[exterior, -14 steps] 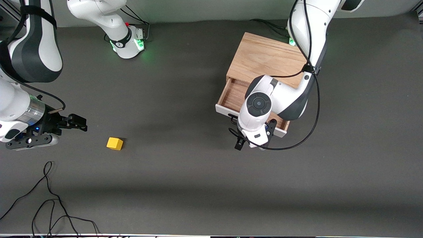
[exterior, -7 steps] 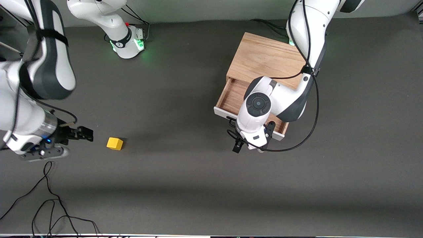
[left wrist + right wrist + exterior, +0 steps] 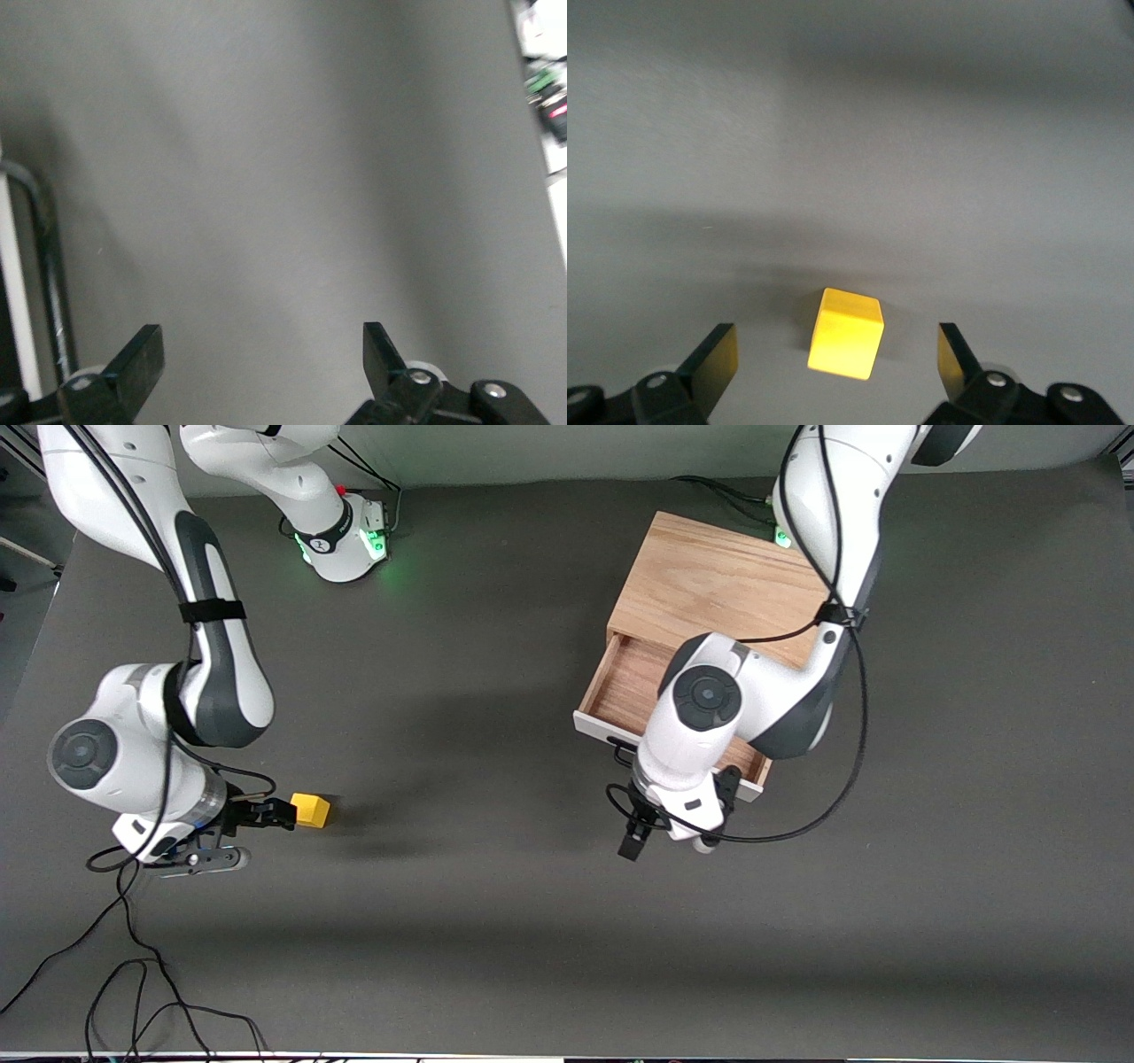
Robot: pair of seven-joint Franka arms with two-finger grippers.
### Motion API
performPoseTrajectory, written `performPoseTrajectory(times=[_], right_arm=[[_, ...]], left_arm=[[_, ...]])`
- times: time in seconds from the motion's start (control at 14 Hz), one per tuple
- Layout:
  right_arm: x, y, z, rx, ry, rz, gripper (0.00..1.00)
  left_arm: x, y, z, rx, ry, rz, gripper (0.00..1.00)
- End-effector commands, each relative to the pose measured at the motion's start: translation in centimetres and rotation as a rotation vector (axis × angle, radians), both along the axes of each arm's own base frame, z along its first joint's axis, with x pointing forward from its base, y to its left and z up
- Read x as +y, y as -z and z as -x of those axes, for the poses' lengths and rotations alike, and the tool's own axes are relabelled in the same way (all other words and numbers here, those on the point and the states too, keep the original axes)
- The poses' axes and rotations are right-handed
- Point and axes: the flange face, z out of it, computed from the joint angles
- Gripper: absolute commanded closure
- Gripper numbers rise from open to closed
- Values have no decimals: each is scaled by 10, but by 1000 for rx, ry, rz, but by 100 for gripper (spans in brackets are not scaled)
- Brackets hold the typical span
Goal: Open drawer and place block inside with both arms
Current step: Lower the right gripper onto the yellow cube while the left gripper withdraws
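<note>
The yellow block is to go inside the open drawer (image 3: 620,689). My right gripper will next grab the block by its opposite sides to place it there.
The yellow block (image 3: 310,810) lies on the dark table toward the right arm's end. My right gripper (image 3: 276,815) is above the block and open; in the right wrist view the block (image 3: 846,334) sits beyond and between its fingertips (image 3: 713,357), touching neither. The drawer (image 3: 620,689) stands pulled out of the light-wood cabinet (image 3: 718,584), its wood floor showing. My left gripper (image 3: 675,824) is open and empty just in front of the drawer's white front panel (image 3: 595,726). The left wrist view shows the black bar handle (image 3: 44,257) beside one finger (image 3: 133,363).
Loose black cables (image 3: 133,974) lie on the table near the front edge at the right arm's end. The left arm's cable (image 3: 833,779) loops over the table beside the drawer. The right arm's base (image 3: 341,540) stands at the back.
My right arm swung toward the block and its open gripper is now close to it, not yet around it. My left gripper backed a little away from the drawer front, open. The drawer came out slightly.
</note>
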Motion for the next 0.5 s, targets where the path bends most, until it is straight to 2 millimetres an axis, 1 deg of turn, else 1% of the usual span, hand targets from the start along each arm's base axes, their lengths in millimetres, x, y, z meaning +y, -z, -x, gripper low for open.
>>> performPoseTrajectory(times=[0.0,0.07,0.21,0.36,0.43], right_arm=[[-2,41,18,-33,19,-2,0],[-4,55,24,-31,24,3,0],[-8,75,30,-22,58,-13,0],[-9,88,35,-1,88,-65,0],[-10,91,36,1,93,-92,0]], left_arm=[[46,-58,-19,-18,103,-57,0],[66,-74,-22,-4,160,-74,0],[101,-108,-18,26,293,-118,0],[138,-136,-10,73,413,-151,0],[163,-150,-6,105,467,-158,0]])
